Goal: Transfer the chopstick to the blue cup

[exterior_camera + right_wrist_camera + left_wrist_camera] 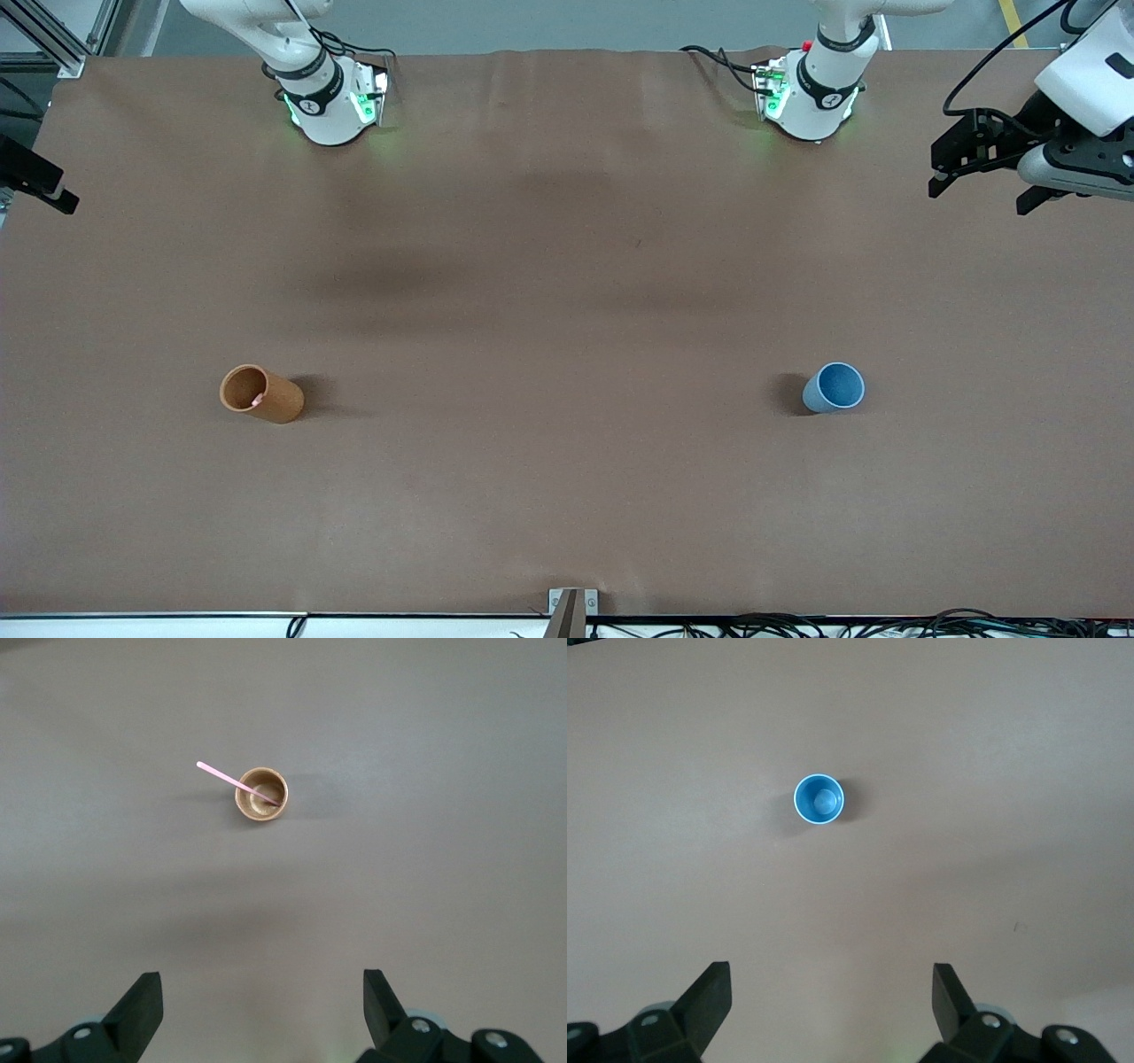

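Next, my left gripper reaches the blue cup and grasps its rim [834, 365], which leaves the blue cup's opening [840, 385] free to receive the chopstick.
A single pale pink chopstick [221, 775] leans inside the orange-brown cup [261, 393], which stands toward the right arm's end of the table; only its pink tip [257, 400] shows in the front view. The blue cup [834, 387] stands upright with nothing in it toward the left arm's end. My left gripper [832, 979] hangs open high over the table's edge at that end, looking down at the blue cup [819, 800]. My right gripper [263, 988] is open and empty too, well away from the orange-brown cup [261, 795], and barely shows at the front view's edge.
Both arm bases [332, 97] [811, 89] stand along the table's edge farthest from the front camera. A small metal bracket [572, 602] sits at the nearest edge, with cables below it. The brown table cover [567, 292] between the cups is bare.
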`<state>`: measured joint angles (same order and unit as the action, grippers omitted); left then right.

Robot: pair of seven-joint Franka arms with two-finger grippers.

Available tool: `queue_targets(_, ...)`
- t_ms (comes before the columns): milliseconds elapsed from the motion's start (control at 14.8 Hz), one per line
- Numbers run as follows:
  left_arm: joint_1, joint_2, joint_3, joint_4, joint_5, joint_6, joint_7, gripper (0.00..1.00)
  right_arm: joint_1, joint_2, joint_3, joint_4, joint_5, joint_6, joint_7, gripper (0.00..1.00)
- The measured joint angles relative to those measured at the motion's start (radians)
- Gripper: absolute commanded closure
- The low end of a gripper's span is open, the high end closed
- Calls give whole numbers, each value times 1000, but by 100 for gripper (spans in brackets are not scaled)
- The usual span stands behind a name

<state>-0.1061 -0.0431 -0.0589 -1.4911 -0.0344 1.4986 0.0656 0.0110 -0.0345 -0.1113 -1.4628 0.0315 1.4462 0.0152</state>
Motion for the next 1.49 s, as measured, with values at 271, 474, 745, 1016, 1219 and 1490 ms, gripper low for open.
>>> queue_targets(271,1,48,11,-1,0,19,-4,0,0,12,-1,-6,0,0,0,0)
queue_targets(474,3,145,28,-7,0,102,-4,0,2,57,0,-18,0,26,0,0)
queue_targets(745,5,282,42,-98,0,345,-4,0,34,215,1,-24,-24,203,0,5)
queue_targets(1016,9,369,45,-233,0,585,-4,0,88,376,2,-23,-181,298,88,8)
queue_targets(1219,22,384,48,-360,0,770,7,0,139,445,3,-21,-205,307,252,19)
queue_targets(1490,42,439,49,-424,0,886,26,0,229,505,5,10,-210,358,454,32)
